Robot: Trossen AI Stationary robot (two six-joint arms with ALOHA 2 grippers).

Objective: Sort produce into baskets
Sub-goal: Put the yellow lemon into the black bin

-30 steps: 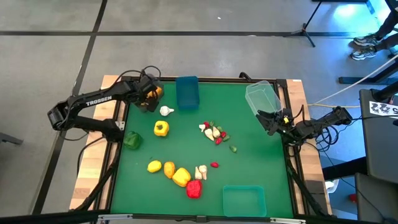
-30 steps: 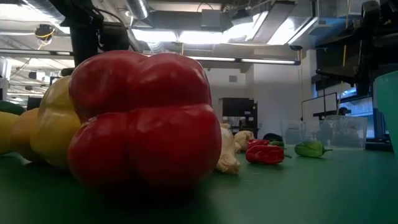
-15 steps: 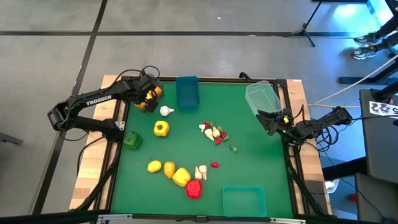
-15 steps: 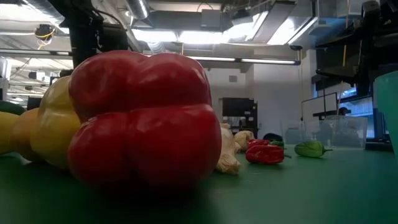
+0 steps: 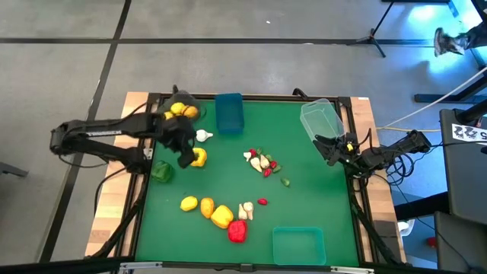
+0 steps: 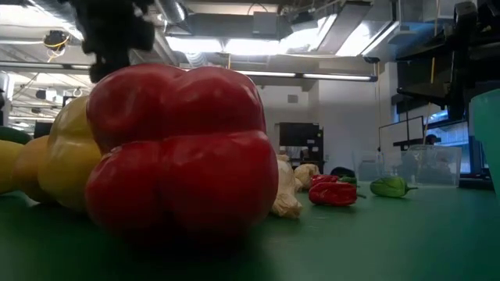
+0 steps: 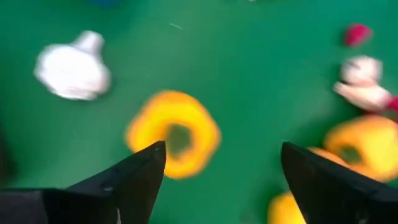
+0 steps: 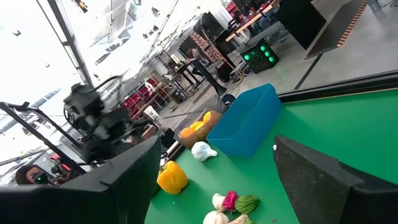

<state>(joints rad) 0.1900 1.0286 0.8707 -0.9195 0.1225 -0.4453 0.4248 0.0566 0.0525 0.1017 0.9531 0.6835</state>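
The left gripper grabs the yellow lemon by its plump middle next, to fill the dark grey basket.
My left gripper point(image 5: 186, 156) hangs open above the table's left part, just beside a yellow bell pepper point(image 5: 198, 157). In the left wrist view that pepper point(image 7: 173, 134) lies on the table below and between the spread fingers, apart from them. A white garlic piece point(image 5: 203, 135) lies next to it. The dark grey basket point(image 5: 169, 124) at the far left holds yellow-orange fruits point(image 5: 183, 111). My right gripper point(image 5: 332, 147) waits open at the right edge, by the clear basket point(image 5: 319, 118). More produce lies loose near the front, with a red pepper point(image 5: 237, 230) closest.
A blue basket point(image 5: 229, 113) stands at the far edge and a teal-green basket point(image 5: 298, 245) at the near right. A green pepper point(image 5: 160, 172) sits at the left edge. Small red, white and green pieces point(image 5: 262, 162) cluster mid-table. A yellow pepper point(image 5: 221, 216) and fruits lie near the front.
My left gripper has left the dark grey basket, swinging toward the table's near edge and a little toward its middle, and has turned on the way. It now hangs by the yellow pepper. The fruits in the basket show uncovered.
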